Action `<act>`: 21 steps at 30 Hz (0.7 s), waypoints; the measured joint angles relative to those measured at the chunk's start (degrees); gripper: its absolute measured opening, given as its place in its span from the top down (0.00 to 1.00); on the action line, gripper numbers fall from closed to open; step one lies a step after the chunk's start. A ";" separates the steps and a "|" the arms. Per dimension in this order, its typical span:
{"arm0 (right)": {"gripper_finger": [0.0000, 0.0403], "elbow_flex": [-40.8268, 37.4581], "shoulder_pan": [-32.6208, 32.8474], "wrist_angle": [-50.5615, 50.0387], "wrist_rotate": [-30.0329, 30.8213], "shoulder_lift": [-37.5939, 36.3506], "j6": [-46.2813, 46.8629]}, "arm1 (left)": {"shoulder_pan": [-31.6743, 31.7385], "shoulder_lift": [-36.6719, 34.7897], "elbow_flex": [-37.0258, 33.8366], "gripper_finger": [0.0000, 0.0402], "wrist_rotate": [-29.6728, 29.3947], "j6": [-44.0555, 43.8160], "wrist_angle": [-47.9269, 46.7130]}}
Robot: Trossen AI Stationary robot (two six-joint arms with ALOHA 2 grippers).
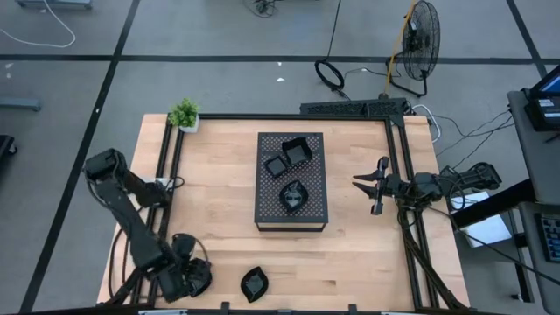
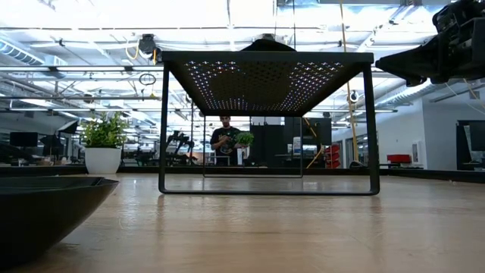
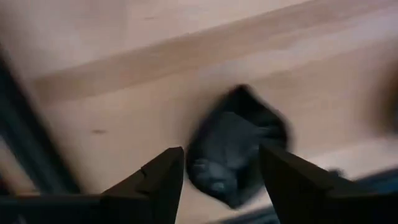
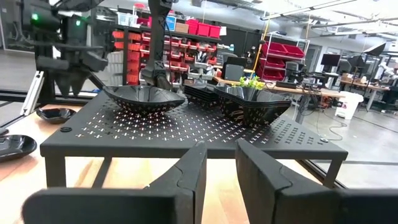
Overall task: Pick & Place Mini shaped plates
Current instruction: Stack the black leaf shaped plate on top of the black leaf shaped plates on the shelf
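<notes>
The black leaf-shaped plate belongs with the stand's plates; my left gripper should next lift it by its rim.
A black leaf-shaped mini plate [image 3: 236, 149] lies flat on the wooden table near its near edge. My left gripper [image 3: 221, 171] is open above it, a finger on either side, touching nothing. In the high view my left gripper [image 1: 188, 276] is at the table's near left. Another leaf-shaped plate [image 1: 255, 283] lies just to its right. Two square plates [image 1: 287, 156] and a leaf-shaped one [image 1: 292, 194] rest on the perforated stand [image 1: 267, 210]. My right gripper [image 1: 372, 185] waits open to the right of the stand, off the table top.
The dark perforated stand [image 2: 265, 76] stands on thin legs in the middle of the table. A small potted plant [image 1: 184, 114] sits at the far left corner. Dark rails [image 1: 401, 166] run along the table's sides. Bare wood lies on both sides of the stand.
</notes>
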 joint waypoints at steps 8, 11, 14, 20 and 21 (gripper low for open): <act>0.82 0.00 0.00 0.04 0.02 -0.02 0.00 | -1.86 5.48 -2.58 0.51 3.06 0.30 2.02; 0.82 0.00 -0.01 0.04 0.02 -0.01 0.00 | -1.87 7.15 -2.64 0.54 3.81 1.55 2.82; 0.82 0.00 -0.01 0.04 0.02 0.00 -0.01 | -1.87 8.53 -2.62 0.56 3.79 2.48 4.36; 0.82 0.00 -0.01 0.07 0.02 0.00 0.00 | -1.87 10.46 -2.62 0.62 3.37 2.92 7.74; 0.82 0.00 0.00 0.07 0.02 0.00 0.00 | -1.87 10.55 -2.62 0.63 2.97 3.19 8.15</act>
